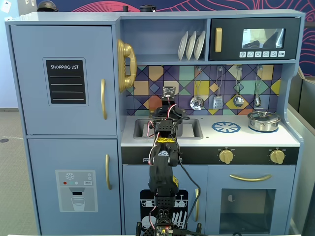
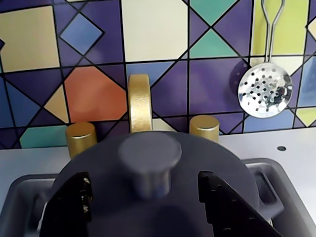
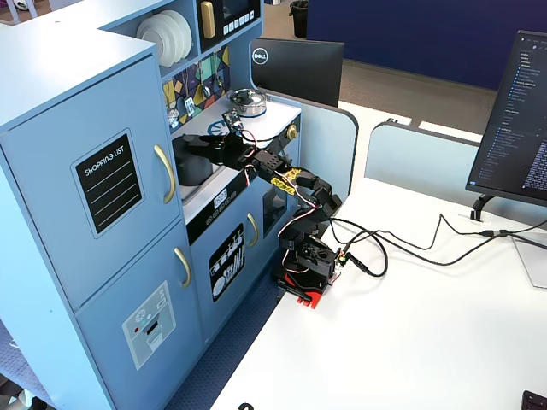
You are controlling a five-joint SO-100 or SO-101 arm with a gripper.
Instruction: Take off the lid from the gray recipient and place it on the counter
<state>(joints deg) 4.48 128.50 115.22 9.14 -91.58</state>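
The gripper needs to take the lid off the gray pot and place it on the counter, so next it should grab the lid by its round knob.
The dark-gray lid lies on the gray pot, which stands in the sink. Its round knob sits between my two black fingers. My gripper is open, one finger on each side of the knob, apart from it, low over the lid. The pot's body is hidden under the lid in the wrist view; in a fixed view it shows as a dark cylinder under the gripper. In the front fixed view the arm hides pot and lid. The white counter lies to the right.
A shiny steel pot with lid stands at the counter's right end, beside the blue burner ring. The gold faucet and two gold taps rise just behind the lid. Utensils hang on the tiled wall, a slotted spoon among them.
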